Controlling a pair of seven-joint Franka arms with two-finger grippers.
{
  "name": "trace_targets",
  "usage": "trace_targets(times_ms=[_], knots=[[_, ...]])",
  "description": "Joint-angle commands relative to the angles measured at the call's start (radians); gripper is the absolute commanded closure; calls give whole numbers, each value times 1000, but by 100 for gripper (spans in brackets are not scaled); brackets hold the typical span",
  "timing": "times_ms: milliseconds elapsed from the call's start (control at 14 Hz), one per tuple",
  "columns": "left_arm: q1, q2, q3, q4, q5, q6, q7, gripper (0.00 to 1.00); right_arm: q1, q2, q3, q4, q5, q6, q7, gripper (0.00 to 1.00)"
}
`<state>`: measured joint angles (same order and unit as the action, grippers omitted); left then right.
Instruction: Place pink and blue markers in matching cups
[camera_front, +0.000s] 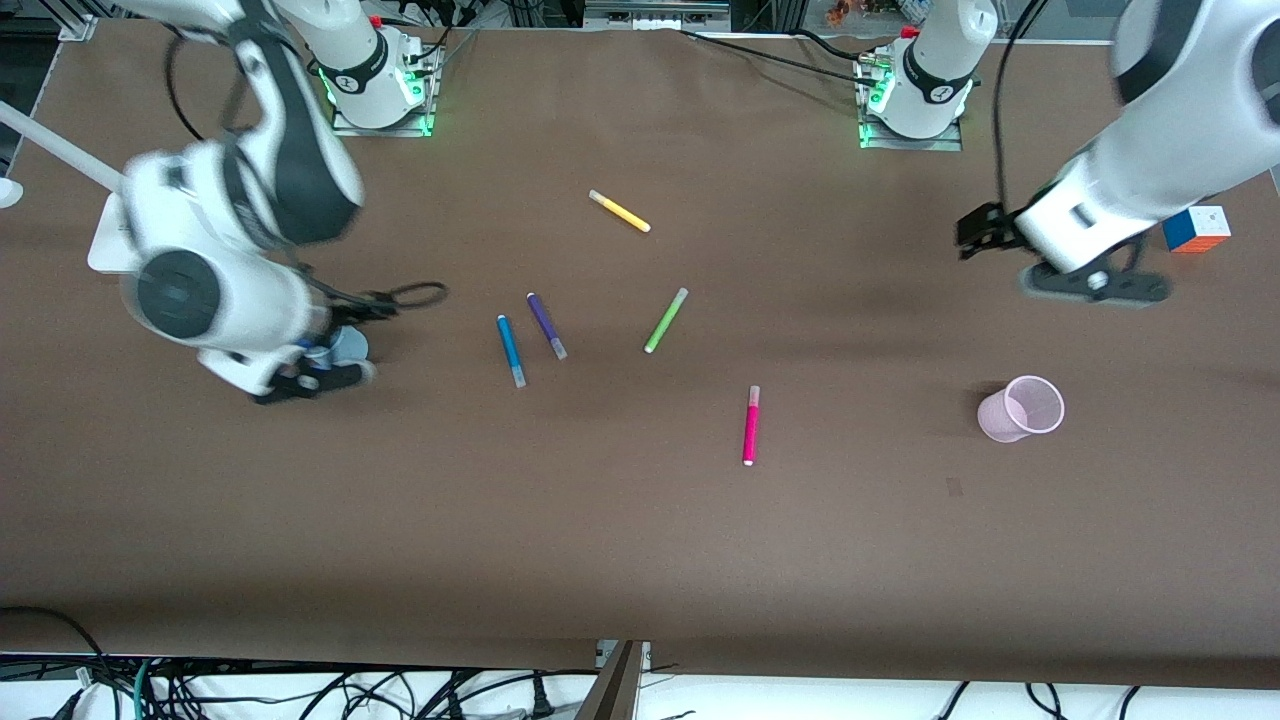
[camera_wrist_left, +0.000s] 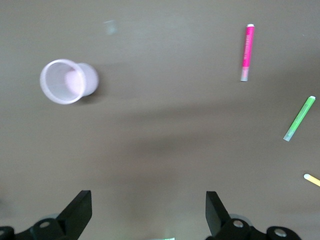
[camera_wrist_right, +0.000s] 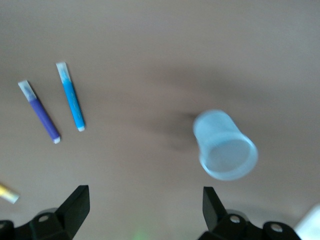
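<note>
I should next grab the blue marker with my right gripper by its clear end with the cap (camera_front: 518, 376). Then I should use my right gripper to put the blue marker in the pale blue cup (camera_front: 347, 345).
The pink marker (camera_front: 751, 425) lies on the brown table, nearer the front camera than the other pens; it also shows in the left wrist view (camera_wrist_left: 247, 52). The blue marker (camera_front: 511, 350) lies beside a purple marker (camera_front: 546, 325) and shows in the right wrist view (camera_wrist_right: 71, 97). The pale pink cup (camera_front: 1022, 408) stands toward the left arm's end (camera_wrist_left: 67, 81). The pale blue cup (camera_front: 347, 345) stands toward the right arm's end (camera_wrist_right: 225, 147), partly hidden by the right arm. My left gripper (camera_front: 1095, 285) (camera_wrist_left: 148, 215) is open and empty, up over bare table beside the pink cup. My right gripper (camera_front: 310, 378) (camera_wrist_right: 145, 212) is open and empty, over the table right beside the blue cup.
A lime-green marker (camera_front: 666, 320) and a yellow marker (camera_front: 619, 211) lie mid-table, farther from the front camera than the pink marker. A colour cube (camera_front: 1197, 229) sits at the left arm's end. A white object (camera_front: 105, 240) lies under the right arm.
</note>
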<state>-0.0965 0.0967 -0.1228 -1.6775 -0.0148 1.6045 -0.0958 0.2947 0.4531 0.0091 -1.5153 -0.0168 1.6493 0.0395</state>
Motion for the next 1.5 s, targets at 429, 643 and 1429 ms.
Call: trace_targets(times_ms=[429,643,1429], knots=[[-126,378,-41,52,-10,394,-56,0,127,243,-8,15,106,331,22,0],[-166,458,-41,39,-7,530,-58,0,150,274,-8,-5,107,414,23,0],[-246,643,-38,24,18,755,-48,10,179,315,-8,-25,100,471,142,53]])
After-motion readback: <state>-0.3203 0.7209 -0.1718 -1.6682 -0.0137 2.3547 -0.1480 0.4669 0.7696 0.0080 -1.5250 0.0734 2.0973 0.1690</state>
